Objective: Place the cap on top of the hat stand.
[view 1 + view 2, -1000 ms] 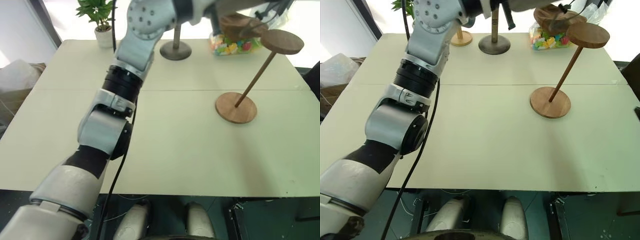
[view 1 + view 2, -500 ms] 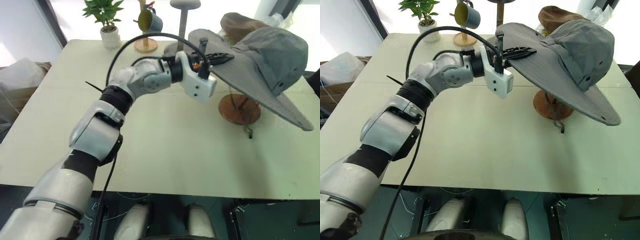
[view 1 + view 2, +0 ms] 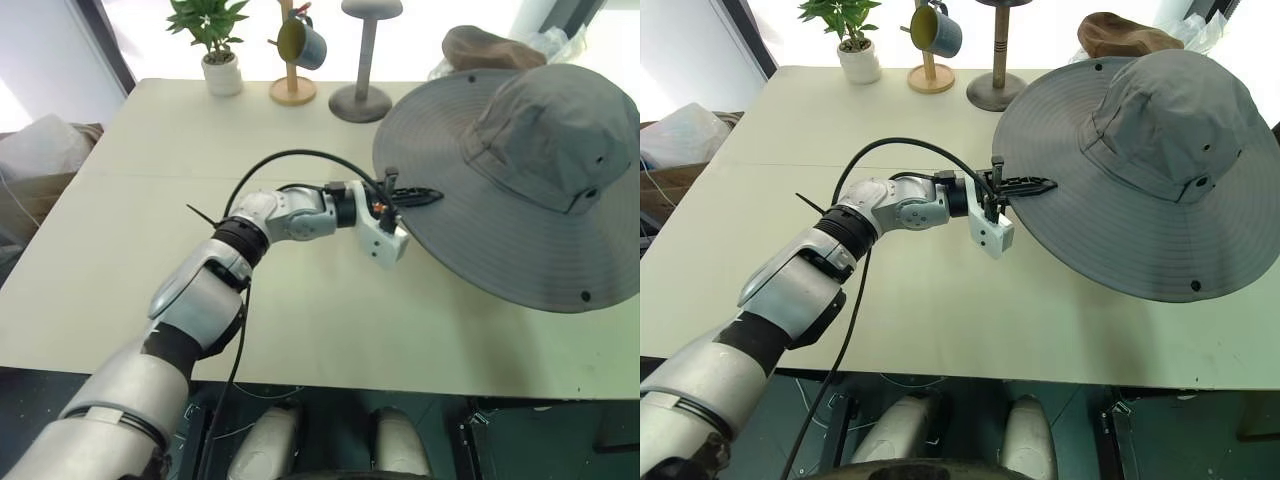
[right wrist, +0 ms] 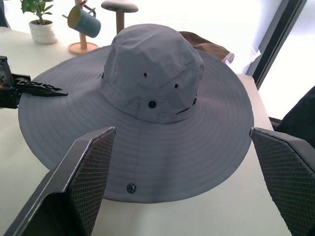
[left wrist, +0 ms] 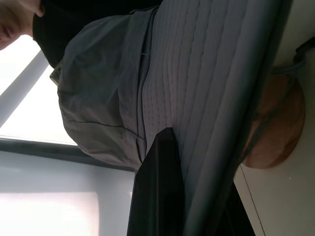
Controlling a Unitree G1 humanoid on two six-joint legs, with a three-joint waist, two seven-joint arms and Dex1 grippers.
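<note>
I should open my left gripper and let go of the cap now, because the cap's top [image 5: 104, 91] is upright over the hat stand's wooden base [image 5: 278, 125].
The cap [image 3: 520, 170], a wide grey sun hat, lies spread out and about level over the right side of the table. My left gripper [image 3: 408, 195] reaches in level from the left and is shut on the near-left edge of its brim. The left wrist view has a black finger [image 5: 158, 187] lying against the brim. The cap covers the hat stand in the head views, but its round wooden base [image 5: 275, 128] shows under the brim in the left wrist view. My right gripper [image 4: 182, 132] is open, held back from the cap and facing it.
Along the table's far edge stand a potted plant [image 3: 210, 45], a wooden mug tree with a mug [image 3: 293, 50] and a grey mushroom-topped stand [image 3: 362, 60]. A brown flat cap [image 3: 490, 45] lies behind the grey one. A person [image 5: 74, 19] shows beyond the cap.
My left arm has come down from high up, bringing the cap with it. The cap has gone from tilted above the stand to spread level over it, hiding the rod and disc.
</note>
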